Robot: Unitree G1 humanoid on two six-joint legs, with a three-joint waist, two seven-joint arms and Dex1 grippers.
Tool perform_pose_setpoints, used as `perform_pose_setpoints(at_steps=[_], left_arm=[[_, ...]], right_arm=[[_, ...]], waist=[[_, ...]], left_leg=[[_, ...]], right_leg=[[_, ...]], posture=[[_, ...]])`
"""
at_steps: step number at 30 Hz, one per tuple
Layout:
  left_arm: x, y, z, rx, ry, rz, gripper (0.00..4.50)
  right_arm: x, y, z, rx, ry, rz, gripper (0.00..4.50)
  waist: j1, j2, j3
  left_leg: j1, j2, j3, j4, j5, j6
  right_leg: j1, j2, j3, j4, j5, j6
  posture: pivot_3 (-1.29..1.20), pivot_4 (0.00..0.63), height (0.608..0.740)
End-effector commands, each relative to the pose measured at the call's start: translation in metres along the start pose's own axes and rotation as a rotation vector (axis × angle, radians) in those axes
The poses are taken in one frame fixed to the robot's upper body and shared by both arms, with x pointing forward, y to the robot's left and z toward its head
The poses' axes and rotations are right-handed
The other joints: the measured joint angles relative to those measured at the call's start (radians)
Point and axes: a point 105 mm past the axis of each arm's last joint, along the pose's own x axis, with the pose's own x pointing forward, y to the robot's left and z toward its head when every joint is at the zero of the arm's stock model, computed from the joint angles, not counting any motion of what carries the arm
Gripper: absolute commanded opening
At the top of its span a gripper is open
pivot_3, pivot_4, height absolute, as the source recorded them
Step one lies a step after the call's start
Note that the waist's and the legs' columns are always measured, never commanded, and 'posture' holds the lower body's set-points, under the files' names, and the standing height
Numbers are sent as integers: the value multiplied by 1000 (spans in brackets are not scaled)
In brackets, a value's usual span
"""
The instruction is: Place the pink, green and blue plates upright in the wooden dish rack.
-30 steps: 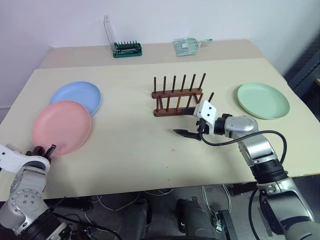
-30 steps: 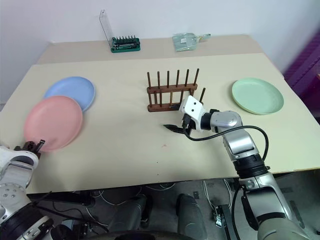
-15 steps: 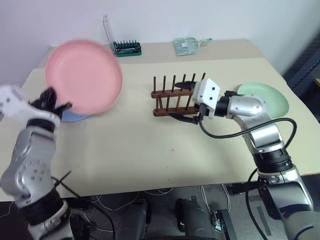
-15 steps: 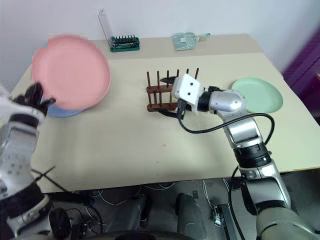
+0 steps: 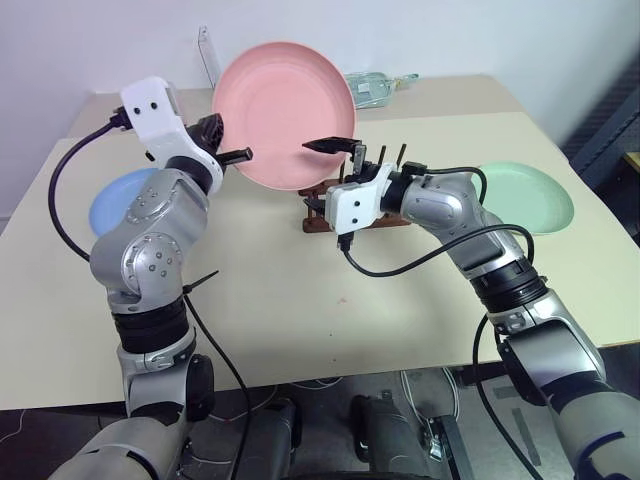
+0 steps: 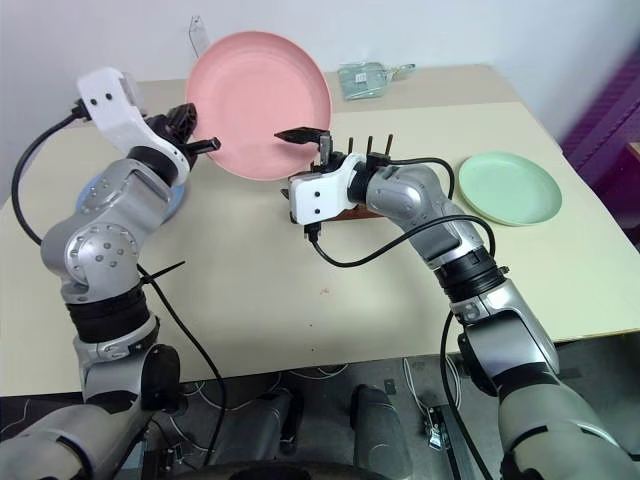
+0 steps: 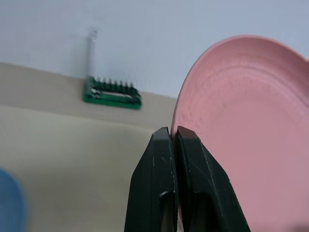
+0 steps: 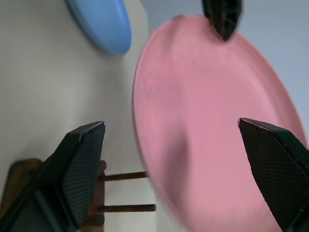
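Note:
The right gripper pinches the pink plate by its thin free rim (image 5: 333, 168) next, since the pink plate's broad side (image 5: 284, 112) is far wider than the fingers' span.
My left gripper (image 5: 240, 156) is shut on the rim of the pink plate (image 5: 285, 115) and holds it upright in the air, over the back of the table. The open right gripper (image 5: 312, 175) sits at the plate's lower right edge, its fingers (image 8: 79, 169) wide apart on either side of the plate (image 8: 212, 121) and not closed on it. The wooden dish rack (image 5: 316, 224) stands just behind the right gripper, mostly hidden by it. Flat on the table lie the blue plate (image 5: 115, 195) at the left and the green plate (image 5: 530, 195) at the right.
A green bit case (image 7: 113, 92) with a clear lid stands at the back of the table, behind the raised plate. A clear plastic bag (image 5: 385, 85) lies at the back, right of centre. Black cables hang from both arms.
My left arm lifted the pink plate off the table and swung it up and right toward the rack. The right gripper rose, rolled and opened wide beside the plate.

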Motion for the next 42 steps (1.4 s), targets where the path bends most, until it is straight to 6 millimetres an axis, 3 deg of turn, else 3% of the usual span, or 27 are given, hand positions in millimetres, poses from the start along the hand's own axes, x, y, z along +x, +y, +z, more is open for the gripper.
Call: perform_pose_setpoints(at_steps=[1, 5, 10, 11, 14, 17, 19, 21, 24, 28, 32, 35, 42], left_arm=[[-6, -10, 18, -16, -58, -37, 0], [-9, -11, 16, -43, -47, -41, 0], [-11, -14, 15, -69, -37, -69, 0], [-12, -18, 17, -100, -50, -95, 294], [-15, -23, 27, -157, -102, -138, 1363], [-21, -8, 76, -262, -362, -79, 2852], [-25, 17, 96, -250, -475, 20, 2852], [-25, 32, 98, -83, -481, 78, 2852], [-23, 44, 82, 116, -414, 74, 2852], [-23, 46, 36, 287, -248, -54, 2852], [-52, 17, -55, 441, 70, -435, 2852], [-81, 5, -103, 474, 262, -624, 2852], [-90, -7, -117, 383, 298, -697, 2852]], right_arm=[[1, -7, -2, -78, 9, -34, 4494], [3, -7, -6, -107, 25, -49, 3137], [3, -9, -12, -152, 52, -69, 510], [2, -10, -14, -163, 60, -78, 22], [-1, -11, -16, -175, 69, -93, 0], [-10, -19, -26, -151, 98, -132, 0], [-23, -35, -34, -92, 117, -210, 0], [-40, -53, -41, 24, 117, -297, 0], [-63, -72, -49, 259, 91, -400, 0], [-90, -96, -49, 706, -45, -530, 0], [-119, -121, -38, 1369, -385, -615, 0], [-124, -120, -47, 1534, -364, -632, 0], [-119, -111, -53, 1650, -300, -642, 0]], waist=[[-3, 0, 0], [-5, 0, 0], [-5, 0, 0], [-5, 0, 0], [-2, -1, 0], [-3, -2, 1], [-3, -2, 1], [-8, -1, 1], [-9, -1, 1], [-4, -1, 1], [-5, 1, 2], [-6, 2, 3], [-5, 5, 3]], left_leg=[[0, 0, 0, 0, 0, 0], [0, 0, 0, 0, 0, 0], [0, 0, 0, 0, 0, 0], [0, 0, 0, 0, 0, 0], [0, 0, 0, 0, 0, 0], [0, 0, 0, 1, 0, -1], [-1, 0, 0, 1, 1, -1], [0, 0, 0, -1, 1, -1], [2, 0, 1, -3, 1, -1], [1, 0, 0, 0, -4, 7], [1, 1, 0, -1, -4, 8], [1, 1, 0, -2, -5, 9], [-2, 2, 1, -2, -5, 9]], right_leg=[[0, 0, 0, 0, 0, 0], [0, 0, 0, 0, 0, 0], [0, 0, 0, 0, 0, 0], [0, 0, 0, 0, 0, 0], [0, 0, 0, 0, 0, 0], [0, 0, 0, 0, 0, 0], [0, 1, 0, 0, 0, 0], [0, 1, 1, -1, 0, 0], [1, 1, 3, 0, 0, 0], [2, 1, 1, 0, 0, 0], [1, -1, 2, 0, 0, -1], [0, -3, 4, -1, -2, -4], [-2, -3, 3, -1, -2, -6]], posture=[[0, 150, 740], [0, 150, 740], [0, 150, 740], [0, 150, 740], [0, 150, 740], [0, 150, 740], [0, 150, 740], [0, 150, 740], [0, 150, 740], [0, 150, 740], [0, 150, 740], [0, 150, 740], [0, 150, 740]])
